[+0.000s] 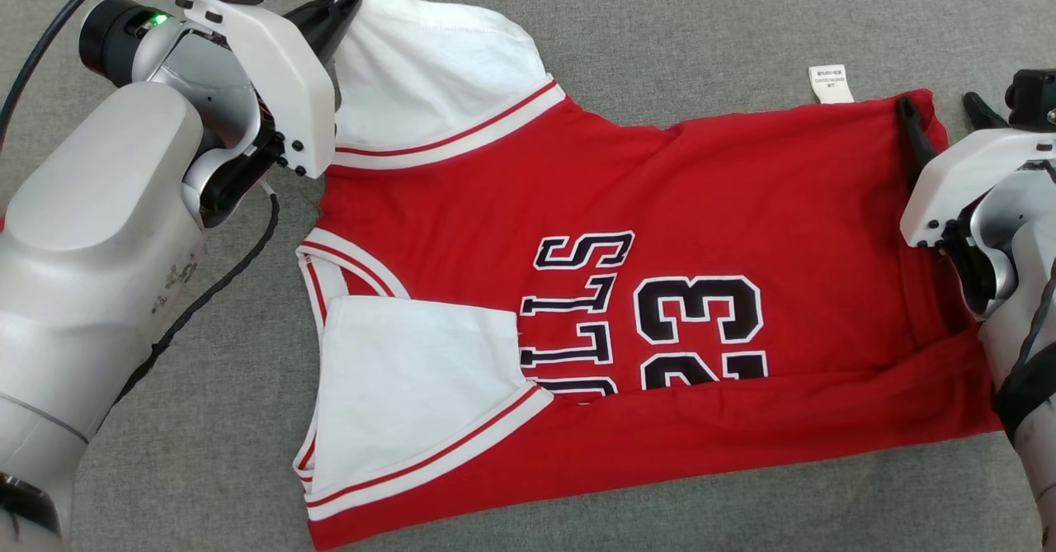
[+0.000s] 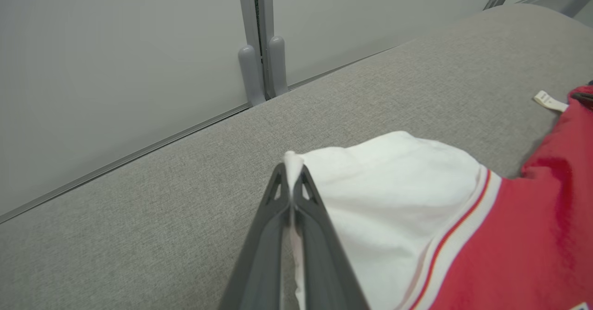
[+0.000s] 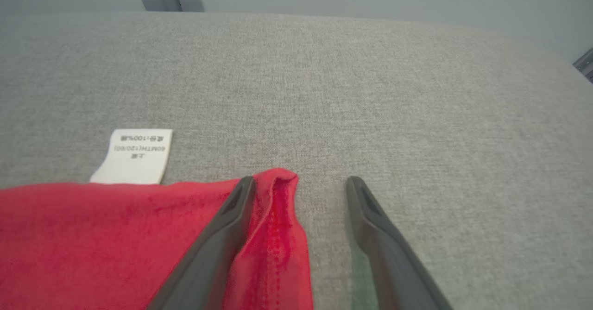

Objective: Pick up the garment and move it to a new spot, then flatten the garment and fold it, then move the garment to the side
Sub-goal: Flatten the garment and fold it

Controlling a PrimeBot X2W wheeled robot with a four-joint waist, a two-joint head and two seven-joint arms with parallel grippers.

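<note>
Next, my right gripper grabs the jersey by the hem corner [image 1: 922, 106] [image 3: 278, 199], where a small fold stands up, as the jersey lies flat.
The garment [image 1: 701, 205] is a red jersey with white sleeves and black lettering, spread sideways on the grey cushion. My left gripper [image 1: 351, 1] is shut on the edge of the far white sleeve [image 1: 429, 65]; the left wrist view shows white cloth [image 2: 394, 194] pinched between the closed fingers of that gripper [image 2: 293, 168]. My right gripper [image 1: 940, 106] stands open at the garment's far right hem corner. In the right wrist view one finger [image 3: 231, 212] lies on the red hem [image 3: 278, 217], the other [image 3: 370, 217] on bare cushion beside it.
A white care label [image 1: 830, 83] sticks out past the garment's far edge. The grey cushion [image 1: 660, 16] runs on beyond the garment, up to a pale wall panel with a grey post [image 2: 259, 69] behind it. A black cable [image 1: 223, 276] hangs off my left arm.
</note>
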